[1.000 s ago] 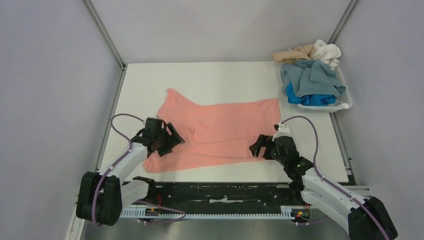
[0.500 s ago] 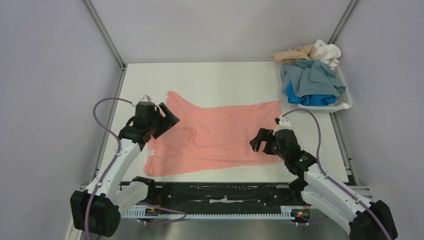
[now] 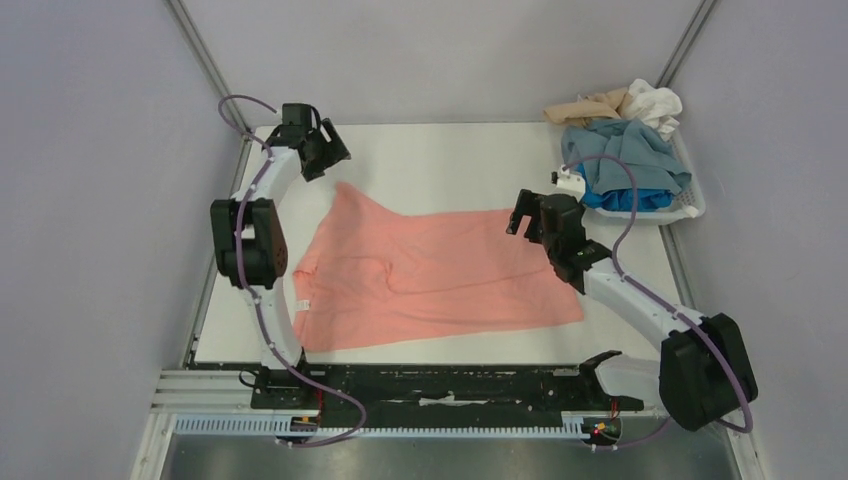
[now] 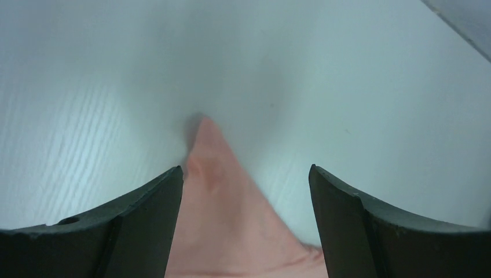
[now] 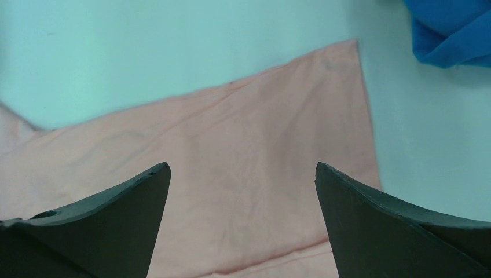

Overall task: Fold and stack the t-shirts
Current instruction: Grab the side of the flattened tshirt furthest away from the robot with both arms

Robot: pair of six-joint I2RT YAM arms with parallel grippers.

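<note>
My left gripper grabs the salmon-pink t-shirt by its pointed far corner [image 3: 346, 188] next, to fold that far side over toward the t-shirt's near edge [image 3: 440, 338].
A salmon-pink t-shirt [image 3: 430, 275] lies spread flat across the middle of the white table, with a small white neck label [image 3: 303, 305] at its left edge. My left gripper [image 3: 328, 158] is open and empty at the far left, just above the shirt's pointed far corner [image 4: 204, 130]. My right gripper [image 3: 522, 215] is open and empty above the shirt's far right corner; the cloth [image 5: 231, 156] shows between its jaws. More t-shirts, grey-blue [image 3: 625, 155], bright blue [image 3: 625, 200], beige [image 3: 585, 107] and white [image 3: 655, 103], are piled at the far right.
A white plastic basket [image 3: 690, 205] at the far right corner holds the pile of shirts. Grey walls and metal frame posts enclose the table. The arms' black base rail [image 3: 440, 380] runs along the near edge.
Both arms have reached away from the near edge toward the far side. The left gripper went from the shirt's near left to its far left corner; the right moved to the far right corner.
</note>
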